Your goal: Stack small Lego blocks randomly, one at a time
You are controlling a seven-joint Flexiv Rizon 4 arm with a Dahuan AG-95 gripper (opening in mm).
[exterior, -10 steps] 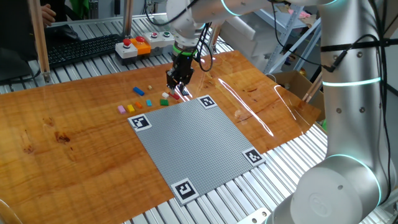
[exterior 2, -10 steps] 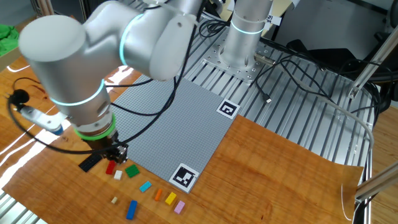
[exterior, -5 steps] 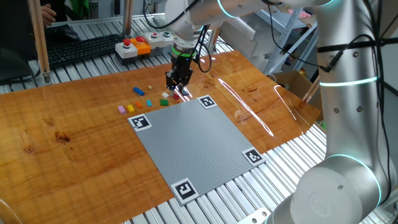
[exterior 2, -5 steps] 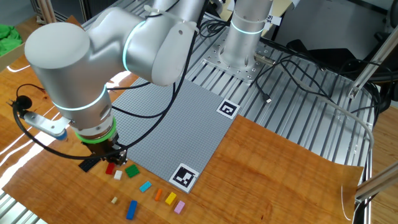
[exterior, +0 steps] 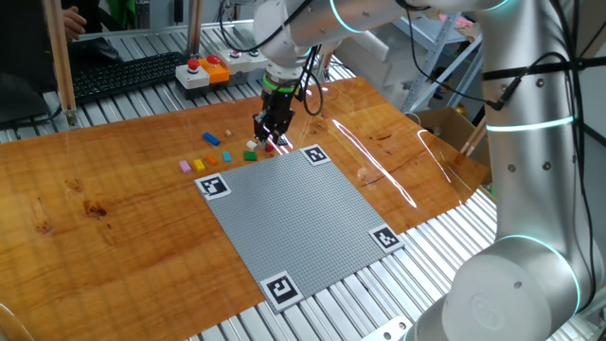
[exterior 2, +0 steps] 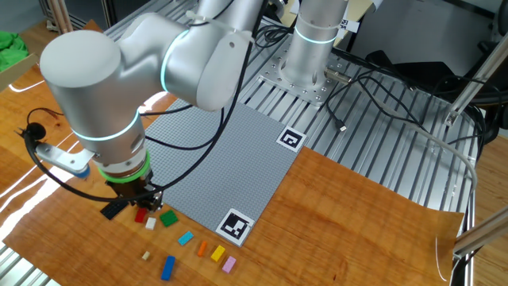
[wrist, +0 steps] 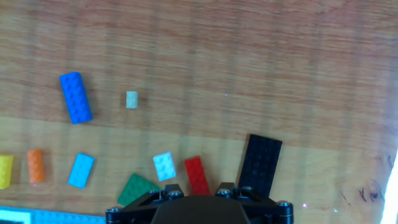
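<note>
I should next grab the small red block's long sides to stack it on the grey baseplate [exterior: 298,213].
The small Lego blocks lie loose on the wooden table beside the grey baseplate [exterior: 298,213]. The hand view shows a blue one [wrist: 76,97], a pale tan one [wrist: 132,99], yellow [wrist: 5,171], orange [wrist: 36,166], light blue [wrist: 81,170], a small whitish one [wrist: 165,166], green [wrist: 140,188] and red [wrist: 196,175]. My gripper [wrist: 198,194] hangs just above the red block [exterior 2: 141,214], jaws open on either side of it, holding nothing. It also shows in the fixed views [exterior: 272,134] [exterior 2: 143,202]. The fingertips are visible in the hand view.
A black flat plate [wrist: 261,163] lies right beside the red block. The baseplate has black-and-white markers at its corners [exterior: 314,154]. White boxes with round buttons [exterior: 204,71] and a keyboard [exterior: 123,71] stand at the back of the table.
My gripper has come down a little and shifted slightly over the red block. The blocks have not moved.
</note>
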